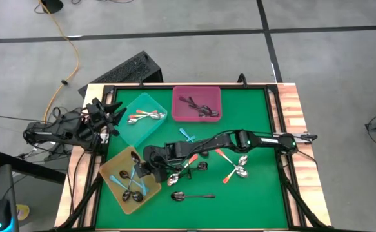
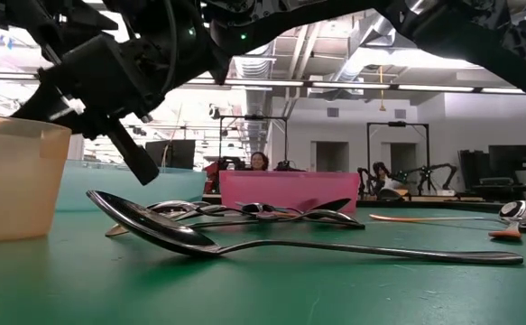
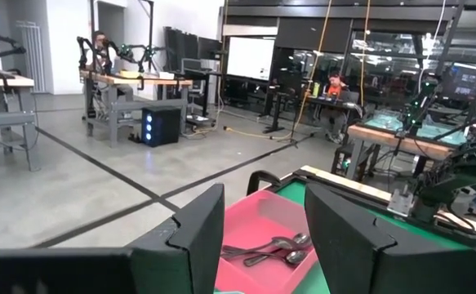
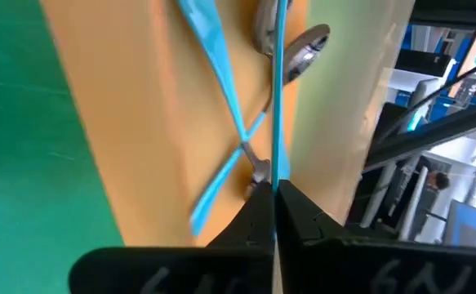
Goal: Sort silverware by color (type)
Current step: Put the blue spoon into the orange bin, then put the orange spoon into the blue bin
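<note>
I will open my right gripper now, because the light blue spoon (image 4: 278,98) hangs low over spoons inside the yellow tray and would settle there.
My right gripper (image 1: 141,169) reaches across the green mat to the yellow tray (image 1: 113,169) and is shut on a light blue spoon (image 4: 278,98). Several blue-handled spoons (image 1: 131,183) lie in that tray. The teal tray (image 1: 150,129) holds spoons (image 1: 146,116), and the pink tray (image 1: 181,96) holds dark ones (image 1: 202,108). Loose on the mat lie orange-handled spoons (image 1: 233,169), a dark spoon (image 1: 191,195) and a blue one (image 1: 188,135). My left gripper (image 3: 264,237) waits open at the table's left edge, level, facing the pink tray. My right gripper pinches the light blue spoon's thin handle (image 4: 278,167) between its two fingertips, seen edge-on. The fingers slant down from the table's right side and lie along the handle. The handle runs on from the fingertips over the yellow tray's floor; its far end leaves the wrist view.
The yellow tray's wall (image 2: 10,171) stands close beside the right gripper (image 2: 123,135). A dark spoon (image 2: 199,239) lies on the mat near the front edge. A raised black frame (image 1: 268,90) borders the mat. People sit at benches far behind the table.
</note>
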